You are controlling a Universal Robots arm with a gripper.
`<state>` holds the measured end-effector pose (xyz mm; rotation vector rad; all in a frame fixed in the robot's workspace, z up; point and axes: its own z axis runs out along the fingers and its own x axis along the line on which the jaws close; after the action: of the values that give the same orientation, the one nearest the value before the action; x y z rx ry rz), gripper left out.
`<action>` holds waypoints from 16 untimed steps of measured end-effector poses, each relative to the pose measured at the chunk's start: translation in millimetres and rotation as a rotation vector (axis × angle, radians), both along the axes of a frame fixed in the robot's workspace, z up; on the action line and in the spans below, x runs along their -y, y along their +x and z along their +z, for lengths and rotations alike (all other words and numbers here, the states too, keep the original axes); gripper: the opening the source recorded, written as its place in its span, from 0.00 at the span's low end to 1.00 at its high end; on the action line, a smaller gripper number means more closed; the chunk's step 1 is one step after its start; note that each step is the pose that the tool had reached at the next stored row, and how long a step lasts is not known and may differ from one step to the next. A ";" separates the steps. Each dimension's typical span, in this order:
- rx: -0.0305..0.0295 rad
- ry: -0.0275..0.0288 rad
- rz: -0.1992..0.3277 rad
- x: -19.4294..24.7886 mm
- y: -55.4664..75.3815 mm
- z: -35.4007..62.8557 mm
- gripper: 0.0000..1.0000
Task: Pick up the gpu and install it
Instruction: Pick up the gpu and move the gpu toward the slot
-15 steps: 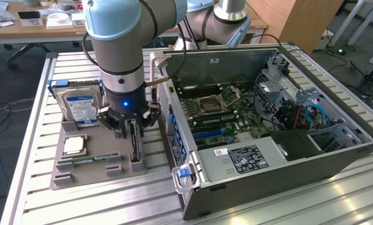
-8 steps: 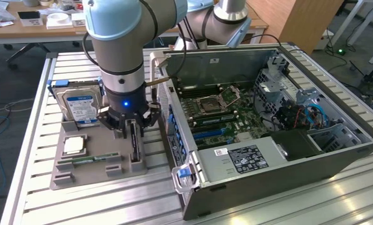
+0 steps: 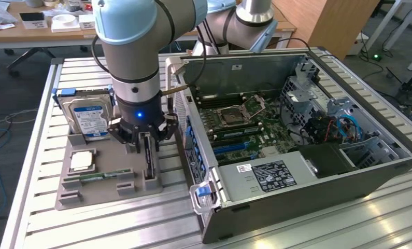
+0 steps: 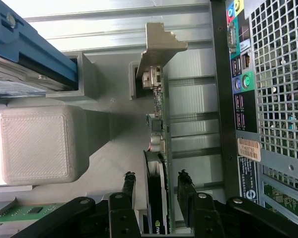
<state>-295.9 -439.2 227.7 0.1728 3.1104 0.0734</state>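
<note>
The dark card (image 3: 148,155) is between my open fingers above the grey holder tray (image 3: 88,194), so my gripper needs to close. Closing now would catch the card.
The gpu (image 3: 149,165) stands on edge in a slot of the grey holder tray (image 3: 88,194), its silver end bracket (image 4: 156,44) at the far end. In the wrist view the dark card (image 4: 158,148) runs straight between my fingers. My gripper (image 3: 145,141) has come down over the card from above and is open (image 4: 156,174), with one finger (image 4: 129,186) on each side of the card and a narrow gap on both sides. The card still sits in its slot.
The open computer case (image 3: 371,171) lies right beside the tray, motherboard (image 3: 240,122) exposed, its rear port panel (image 4: 238,99) close to the card. The tray also holds a hard drive (image 3: 88,119), a processor (image 3: 81,161) and a green memory stick (image 3: 105,176).
</note>
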 end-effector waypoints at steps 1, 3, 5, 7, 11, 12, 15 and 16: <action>0.0000 0.0000 0.000 0.0 0.0 0.0 0.47; 0.0000 0.0000 0.000 0.0 0.0 0.0 0.47; 0.0000 0.0000 0.000 0.0 0.0 0.0 0.47; 0.0000 0.0000 0.000 0.0 0.0 0.0 0.47; 0.0000 0.0001 0.000 0.0 0.0 0.0 0.46; 0.0001 0.0000 0.000 0.0 0.0 0.0 0.46; 0.0001 0.0001 0.000 0.0 0.0 0.0 0.39; 0.0000 0.0001 0.000 0.0 0.0 0.0 0.39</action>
<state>-295.9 -439.2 227.7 0.1728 3.1104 0.0735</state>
